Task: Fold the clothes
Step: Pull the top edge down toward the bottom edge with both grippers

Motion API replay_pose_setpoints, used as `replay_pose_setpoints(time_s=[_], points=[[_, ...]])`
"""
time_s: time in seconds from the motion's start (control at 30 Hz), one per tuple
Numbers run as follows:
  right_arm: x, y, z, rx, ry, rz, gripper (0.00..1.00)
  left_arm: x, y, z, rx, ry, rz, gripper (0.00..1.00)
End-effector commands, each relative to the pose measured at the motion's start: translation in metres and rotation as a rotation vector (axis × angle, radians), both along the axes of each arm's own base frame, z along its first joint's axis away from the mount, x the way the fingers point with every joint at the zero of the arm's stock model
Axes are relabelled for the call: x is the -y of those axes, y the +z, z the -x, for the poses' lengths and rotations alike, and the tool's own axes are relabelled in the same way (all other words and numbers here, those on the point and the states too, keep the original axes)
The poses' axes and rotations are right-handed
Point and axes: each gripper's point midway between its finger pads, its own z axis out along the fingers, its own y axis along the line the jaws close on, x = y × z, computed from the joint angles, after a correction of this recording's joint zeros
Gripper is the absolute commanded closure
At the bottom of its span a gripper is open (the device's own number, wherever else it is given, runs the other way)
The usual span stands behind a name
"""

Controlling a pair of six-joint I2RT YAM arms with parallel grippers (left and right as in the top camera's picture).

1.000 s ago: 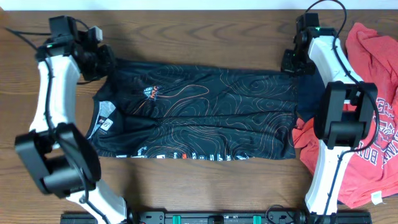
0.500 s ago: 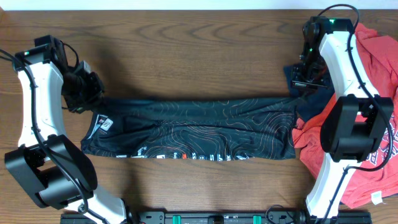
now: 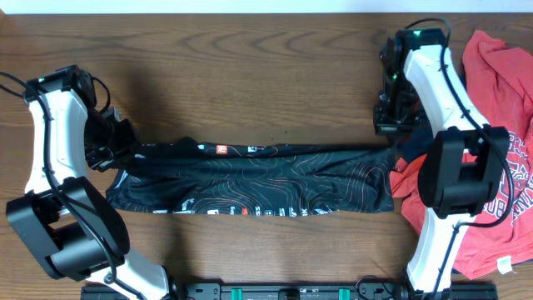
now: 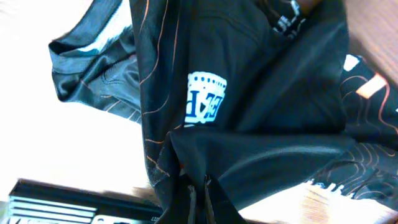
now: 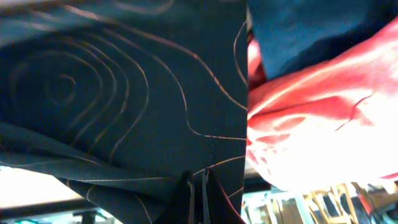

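The jersey's far edge is well above the table, so my right gripper should first lower it about 7 cm and bring it back about 7 cm toward my base, then let go of the jersey. Opened now, it would drop the jersey in a loose fold.
The black jersey (image 3: 266, 179) with thin orange-red contour lines lies across the table as a narrow band, its far edge lifted. My left gripper (image 3: 104, 150) is shut on its left far edge; the left wrist view shows the cloth (image 4: 249, 112) with a white logo hanging from the pinched fingers (image 4: 200, 193). My right gripper (image 3: 391, 125) is shut on its right far edge; the right wrist view shows the lined fabric (image 5: 124, 106) held in the fingers (image 5: 198, 186). A red printed T-shirt (image 3: 500, 167) and a navy garment (image 3: 412, 146) lie at the right.
The wooden table (image 3: 250, 75) shows behind the jersey. The red T-shirt (image 5: 311, 118) and navy garment (image 5: 292, 31) lie right beside the jersey's right end. A black rail (image 3: 266, 292) runs along the front edge.
Both grippers have carried the jersey's far edge toward the front. The jersey has narrowed from a wide spread to a thin band, its far half folding over the near half.
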Motion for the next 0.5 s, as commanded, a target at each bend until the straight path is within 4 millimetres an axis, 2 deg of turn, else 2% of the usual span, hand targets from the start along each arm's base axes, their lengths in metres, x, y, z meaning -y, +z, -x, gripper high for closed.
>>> replay_pose_setpoints(time_s=[0.0,0.27,0.47], points=[[0.001,-0.006,0.016,-0.051,0.018,0.002,0.99,-0.006,-0.001,0.009,-0.035,-0.001,-0.031,0.94],[-0.007,-0.030,0.042,-0.077,-0.006,-0.049,0.99,-0.007,-0.002,0.022,-0.089,-0.007,-0.047,0.94],[-0.010,-0.049,0.045,-0.040,-0.013,-0.069,0.99,-0.004,-0.013,0.032,-0.124,-0.007,-0.037,0.94]])
